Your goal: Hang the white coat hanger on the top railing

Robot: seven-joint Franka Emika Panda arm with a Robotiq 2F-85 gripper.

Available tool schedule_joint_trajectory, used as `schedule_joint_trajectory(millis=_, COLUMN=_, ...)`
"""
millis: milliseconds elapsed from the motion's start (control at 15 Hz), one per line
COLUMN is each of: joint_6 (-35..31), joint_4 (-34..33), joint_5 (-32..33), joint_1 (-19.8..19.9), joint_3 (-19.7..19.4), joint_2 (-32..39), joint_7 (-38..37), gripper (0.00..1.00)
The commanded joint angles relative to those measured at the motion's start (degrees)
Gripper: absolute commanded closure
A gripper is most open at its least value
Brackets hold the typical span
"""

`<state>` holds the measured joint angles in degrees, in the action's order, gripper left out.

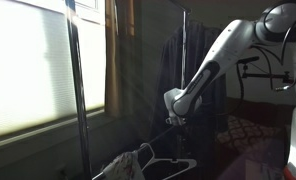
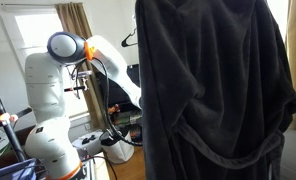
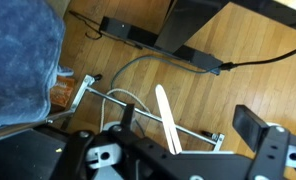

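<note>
My gripper should grab the white coat hanger (image 1: 176, 161) by its white arm next, away from the hanger's hook. The hook then stays free to hang on the top railing.
The white coat hanger (image 1: 176, 161) sits low by the foot of the garment rack, hook upward. In the wrist view one of its white arms (image 3: 168, 120) crosses the rack's lower metal crossbar (image 3: 193, 131) above the wooden floor. My gripper (image 1: 174, 118) hangs above the hanger, pointing down. In the wrist view its fingers (image 3: 188, 122) are wide apart, with the white arm between them and not clamped. The top railing is out of view. In an exterior view the dark robe (image 2: 213, 90) hides both the gripper and the hanger.
A rack upright (image 1: 78, 90) stands by the window, and another upright (image 1: 184, 45) has a dark robe (image 1: 176, 60) on it. A dark wire hanger hook (image 2: 128, 38) shows beside the robe. A black power strip (image 3: 128, 31) and cables lie on the floor.
</note>
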<state>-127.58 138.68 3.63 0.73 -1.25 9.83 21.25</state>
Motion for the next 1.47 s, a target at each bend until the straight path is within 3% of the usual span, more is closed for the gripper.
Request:
schedule_joint_trajectory(millis=0, joint_6=-12.4, joint_4=3.3, joint_5=0.2, joint_1=0.9, joint_3=1.4, joint_2=0.7, joint_7=4.0, gripper=0.00)
schedule_joint_trajectory(millis=133, joint_6=-17.3, joint_4=3.9, joint_5=-1.5, joint_1=1.6, joint_3=2.0, joint_2=2.3, joint_7=6.9, gripper=0.00)
schedule_joint_trajectory(millis=267, joint_6=-17.7, joint_4=3.9, joint_5=-3.5, joint_1=2.6, joint_3=2.9, joint_2=3.7, joint_7=9.9, gripper=0.00)
schedule_joint_trajectory(millis=467, joint_6=-19.6, joint_4=3.6, joint_5=-3.9, joint_1=4.0, joint_3=3.9, joint_2=6.0, joint_7=13.2, gripper=0.35)
schedule_joint_trajectory(millis=1000, joint_6=-22.6, joint_4=4.4, joint_5=-6.9, joint_1=7.1, joint_3=7.2, joint_2=6.4, joint_7=21.8, gripper=0.96)
schedule_joint_trajectory(millis=1133, joint_6=-22.5, joint_4=4.5, joint_5=-7.0, joint_1=7.2, joint_3=7.6, joint_2=6.0, joint_7=22.2, gripper=1.00)
schedule_joint_trajectory(millis=1400, joint_6=-22.9, joint_4=5.2, joint_5=-8.7, joint_1=7.8, joint_3=8.7, joint_2=5.1, joint_7=24.3, gripper=0.99)
